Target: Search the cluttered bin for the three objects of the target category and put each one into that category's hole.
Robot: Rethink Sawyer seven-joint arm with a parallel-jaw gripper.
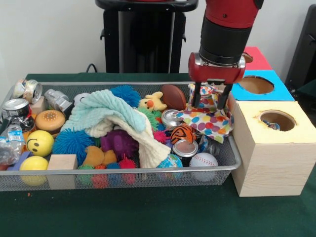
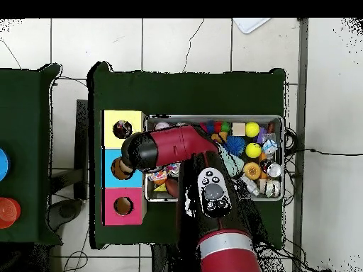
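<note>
My gripper pinches the cloth by its raised fold next. That fold stands up while the rest drapes slack over the cans.
My gripper hangs over the right end of the wire bin, low over a polka-dot cloth. Its fingers stand apart on either side of a raised fold of that cloth, so it is open. The cloth drapes toward the bin's right rim. Right of the bin stand three boxes with holes: a yellow-topped wooden one, a blue one and a red one. In the overhead view the arm's end covers the gripper, between the bin and the boxes.
The bin holds a teal and cream knit cloth, several cans, a baseball, an orange striped ball, a football, a smiley ball, spiky balls, a wooden block and plush toys. Something small lies in the yellow box's hole.
</note>
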